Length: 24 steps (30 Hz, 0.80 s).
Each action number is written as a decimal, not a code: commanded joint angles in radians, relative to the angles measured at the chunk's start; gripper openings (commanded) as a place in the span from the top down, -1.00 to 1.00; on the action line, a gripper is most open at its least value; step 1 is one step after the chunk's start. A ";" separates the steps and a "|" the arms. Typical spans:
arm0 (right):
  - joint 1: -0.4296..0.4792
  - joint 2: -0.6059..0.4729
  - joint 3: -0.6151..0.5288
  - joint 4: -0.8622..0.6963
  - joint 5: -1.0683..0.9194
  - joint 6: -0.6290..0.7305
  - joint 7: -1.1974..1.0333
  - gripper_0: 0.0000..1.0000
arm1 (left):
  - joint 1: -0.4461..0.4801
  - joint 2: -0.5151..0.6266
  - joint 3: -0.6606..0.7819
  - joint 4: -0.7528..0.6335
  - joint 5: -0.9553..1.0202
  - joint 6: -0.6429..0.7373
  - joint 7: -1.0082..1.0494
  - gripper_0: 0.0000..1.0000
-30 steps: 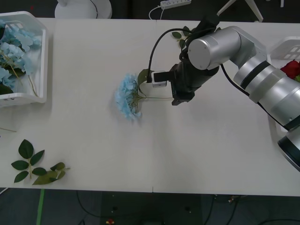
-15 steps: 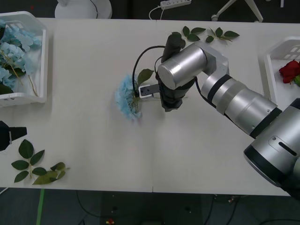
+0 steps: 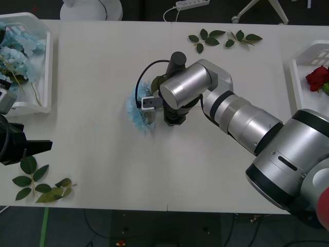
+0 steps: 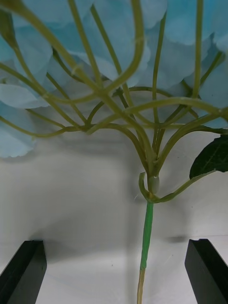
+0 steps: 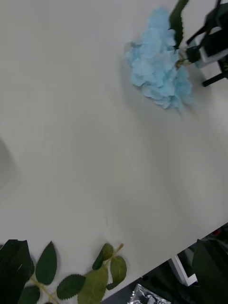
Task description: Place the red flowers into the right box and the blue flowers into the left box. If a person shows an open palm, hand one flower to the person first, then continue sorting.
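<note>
Next, my right gripper grabs the blue flower by the green stem (image 4: pixel 146 237), since the flower's petals spread wide and thin.
One blue flower (image 3: pixel 139 110) lies on the white table, its stem pointing toward the right arm. My right gripper (image 3: pixel 171 119) hovers over that stem just behind the head. In the right wrist view the black fingers (image 4: pixel 27 266) stand open at both sides of the green stem (image 4: pixel 146 237), apart from it. More blue flowers (image 3: pixel 18 49) fill the left box (image 3: pixel 45 72). A red flower (image 3: pixel 317 77) lies in the right box (image 3: pixel 300 69). My left gripper (image 3: pixel 41 146) is open, low at the table's front left; from it I see the blue flower (image 5: pixel 159 78).
A loose green leaf sprig (image 3: pixel 41 185) lies near the front left edge, close under the left gripper (image 5: pixel 111 247). More leaf sprigs (image 3: pixel 223 37) lie at the back of the table. The right arm's cable loops above the flower.
The right arm has swept left along the stem to just behind the flower head. The left arm has come into view at the front left.
</note>
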 commanded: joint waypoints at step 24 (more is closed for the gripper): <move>-0.049 0.067 0.069 0.136 -0.064 -0.111 -0.051 -0.35 | -0.013 -0.049 -0.110 0.346 0.413 -0.219 -0.618 -1.00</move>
